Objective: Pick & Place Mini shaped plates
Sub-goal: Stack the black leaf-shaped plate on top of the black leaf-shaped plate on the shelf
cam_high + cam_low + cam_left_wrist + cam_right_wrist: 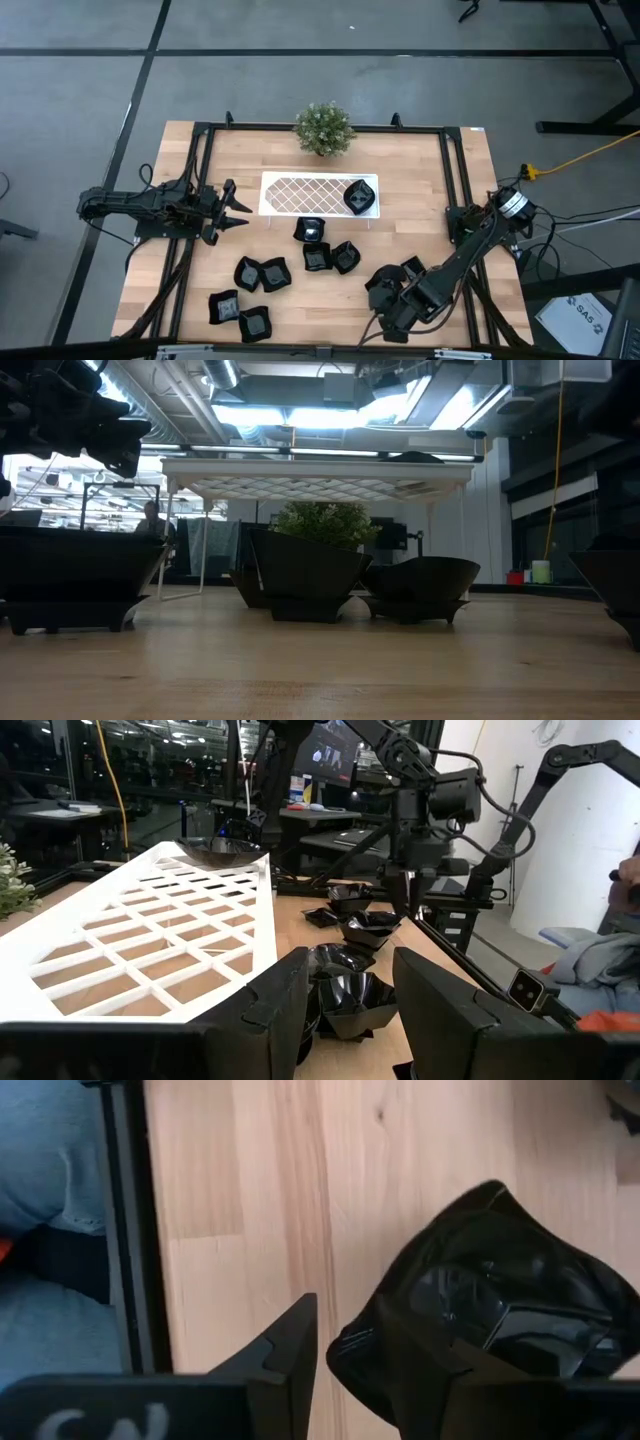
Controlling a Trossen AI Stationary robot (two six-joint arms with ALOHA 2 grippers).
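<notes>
The mini plate goes on top of the black plate on the white shelf, so my right gripper should next pick it up by its rim corner (350, 1344).
Several mini shaped plates, black and glossy, lie on the wooden table: a cluster at mid-table (317, 256), more near the front left (247, 272), and one (358, 196) on the right end of the white lattice tray (300, 193). My right gripper (383, 292) (350, 1330) is open, tipped steeply down over a plate (500, 1290) at the front right. One finger stands outside that plate's rim and the other is in front of its bowl. My left gripper (240, 207) (350, 965) waits open and level at the table's left. My right gripper comes at the plate from above, slanting down, with the plate's near rim (345, 1350) between its fingers. A strip of bare table shows between the outer finger (295, 1350) and the rim. Whether the other finger touches the plate, I cannot tell.
A small green potted plant (323, 128) stands behind the tray at the far edge. A black metal frame (455, 180) runs along the table's sides. Another plate (410, 268) lies close beside my right arm. Bare wood shows at the far right of the table.
</notes>
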